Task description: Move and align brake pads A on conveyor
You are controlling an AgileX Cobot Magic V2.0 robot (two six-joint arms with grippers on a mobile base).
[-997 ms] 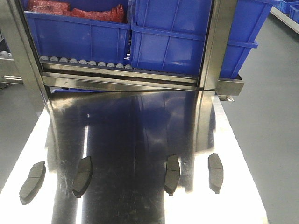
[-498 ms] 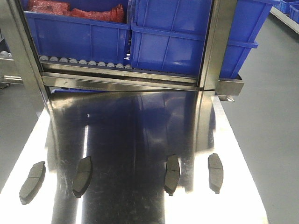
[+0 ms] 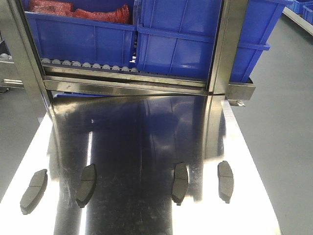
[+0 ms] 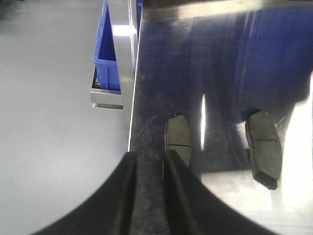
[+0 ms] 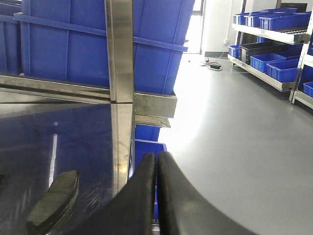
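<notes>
The left gripper takes hold of the brake pad by its grooved middle (image 3: 34, 191) next, to move it to the conveyor.
Several brake pads A lie in a row on a shiny steel table (image 3: 146, 132), near its front edge: one at far left (image 3: 33, 191), one beside it (image 3: 86, 185), one right of centre (image 3: 179, 182), one at far right (image 3: 225, 181). The conveyor is out of view. In the left wrist view my left gripper (image 4: 150, 159) hovers at the table's left edge, slightly open and holding nothing, just short of a pad (image 4: 178, 138); another pad (image 4: 264, 147) lies to its right. My right gripper (image 5: 157, 155) is shut and empty beyond the table's right edge, right of a pad (image 5: 54, 200).
Blue bins (image 3: 186, 39) stand on a roller rack (image 3: 88, 66) behind the table, one holding red parts (image 3: 78, 12). Steel posts (image 3: 227, 49) rise at the table's back corners. Grey floor (image 3: 283, 127) lies to both sides, with shelves of blue bins (image 5: 274, 19) far right.
</notes>
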